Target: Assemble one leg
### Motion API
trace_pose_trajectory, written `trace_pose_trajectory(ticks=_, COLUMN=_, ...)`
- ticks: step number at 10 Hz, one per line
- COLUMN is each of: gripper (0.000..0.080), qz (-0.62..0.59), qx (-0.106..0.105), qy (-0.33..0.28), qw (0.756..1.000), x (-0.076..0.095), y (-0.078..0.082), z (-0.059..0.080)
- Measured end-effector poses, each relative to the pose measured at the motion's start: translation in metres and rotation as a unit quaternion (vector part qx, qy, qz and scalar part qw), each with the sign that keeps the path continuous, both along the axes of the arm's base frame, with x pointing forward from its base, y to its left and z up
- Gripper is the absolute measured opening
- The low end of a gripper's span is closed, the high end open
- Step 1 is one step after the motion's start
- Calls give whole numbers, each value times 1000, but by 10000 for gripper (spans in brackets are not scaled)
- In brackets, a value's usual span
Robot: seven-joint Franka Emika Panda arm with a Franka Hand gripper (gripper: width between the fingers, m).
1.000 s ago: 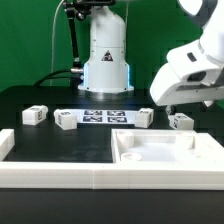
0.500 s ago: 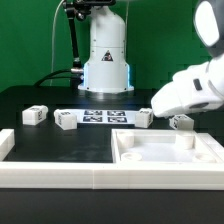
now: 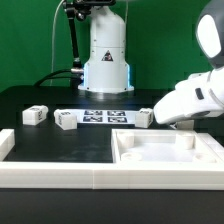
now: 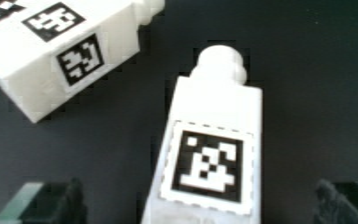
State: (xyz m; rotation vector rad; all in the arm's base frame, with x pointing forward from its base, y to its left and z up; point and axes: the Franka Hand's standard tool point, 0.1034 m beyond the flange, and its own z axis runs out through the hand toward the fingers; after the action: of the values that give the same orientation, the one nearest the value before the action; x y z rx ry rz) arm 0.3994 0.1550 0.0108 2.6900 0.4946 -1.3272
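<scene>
My fingers are low, on either side of the white leg (image 4: 215, 130), below its tag. They would hold the leg if I closed now, so my gripper needs to close on it.
In the wrist view a white leg (image 4: 215, 130) with a black-and-white tag lies on the black table between my open fingers (image 4: 48, 200). My gripper (image 4: 202, 205) is spread wide around it and not touching it. A second tagged leg (image 4: 69, 55) lies beside it. In the exterior view my arm (image 3: 195, 100) is low at the right and hides my gripper and the leg under it. Other legs sit at the exterior view's left (image 3: 35, 115), near the middle (image 3: 66, 120) and by the arm (image 3: 146, 117).
The large white recessed panel (image 3: 165, 152) lies in front at the exterior view's right. A white rail (image 3: 60, 172) runs along the front. The marker board (image 3: 105, 116) lies before the robot base (image 3: 106, 60).
My arm has come down toward the table at the exterior view's right, and now covers the rightmost leg that showed earlier.
</scene>
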Motion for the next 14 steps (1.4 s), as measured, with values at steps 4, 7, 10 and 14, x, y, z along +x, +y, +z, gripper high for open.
trace_pose_trajectory(ticks=4, gripper=649, qz=2, qx=1, qy=-1, qw=1000, x=-7, y=0, z=-6)
trace_pose_trajectory(ticks=7, gripper=517, qz=2, qx=1, qy=-1, qw=1000, x=-7, y=0, z=-7)
trace_pose_trajectory(ticks=10, gripper=290, qz=2, qx=1, qy=-1, qw=1000, x=-7, y=0, z=-7)
trace_pose_trajectory(ticks=14, gripper=290, qz=4, qx=1, qy=5, qw=1000, x=-6, y=-1, z=0)
